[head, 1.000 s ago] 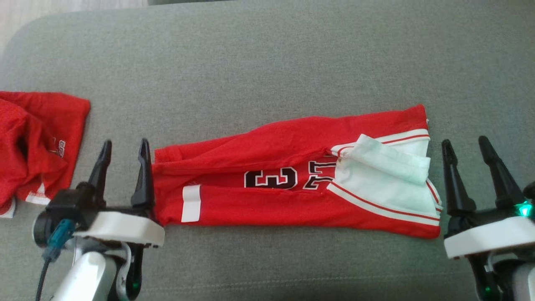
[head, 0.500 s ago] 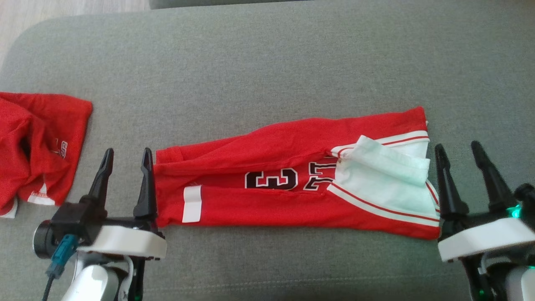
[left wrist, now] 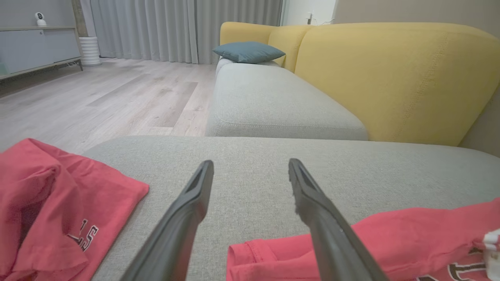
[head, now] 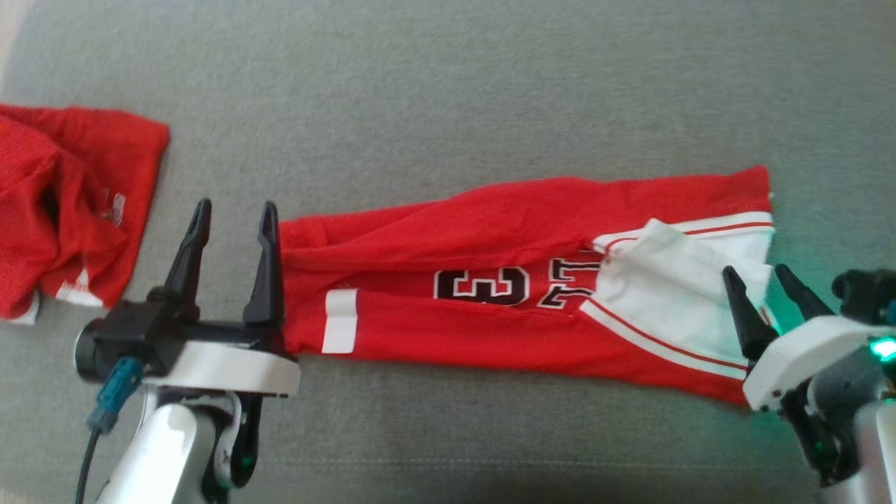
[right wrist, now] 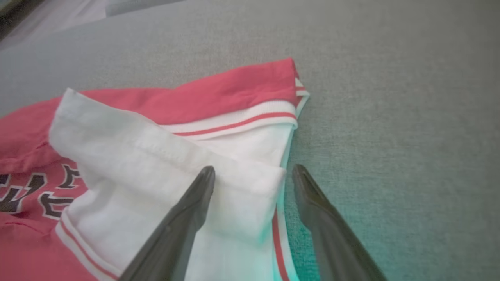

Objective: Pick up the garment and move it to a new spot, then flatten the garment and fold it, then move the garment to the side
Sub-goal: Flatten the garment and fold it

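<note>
My right gripper picks up the jersey by its fold of white fabric (head: 747, 281) next, to fold the jersey (head: 504, 336) further.
The garment (head: 490, 294) is a red jersey with white sleeves and dark lettering, folded into a long strip across the grey cushion. Its left end (left wrist: 297, 253) lies just right of my left gripper (head: 233, 213), which is open and holds nothing. My right gripper (head: 759, 276) is open too, tilted over the strip's right end. In the right wrist view one finger hangs over the white sleeve (right wrist: 164, 156) and the other over bare cushion beside the sleeve's edge, around my right gripper (right wrist: 254, 171). My left gripper (left wrist: 250, 166) points at bare cushion.
A second red garment (head: 63, 210) lies crumpled at the cushion's left edge, also seen as the red garment (left wrist: 54, 207). Beyond stand a yellow sofa back (left wrist: 390, 74), another grey cushion (left wrist: 273, 105), a blue pillow (left wrist: 248, 51) and wooden floor (left wrist: 97, 97).
The head camera has shifted, so the whole scene sits differently. My right gripper has tilted and moved left over the sleeve end of the garment. The left gripper stays beside the left end.
</note>
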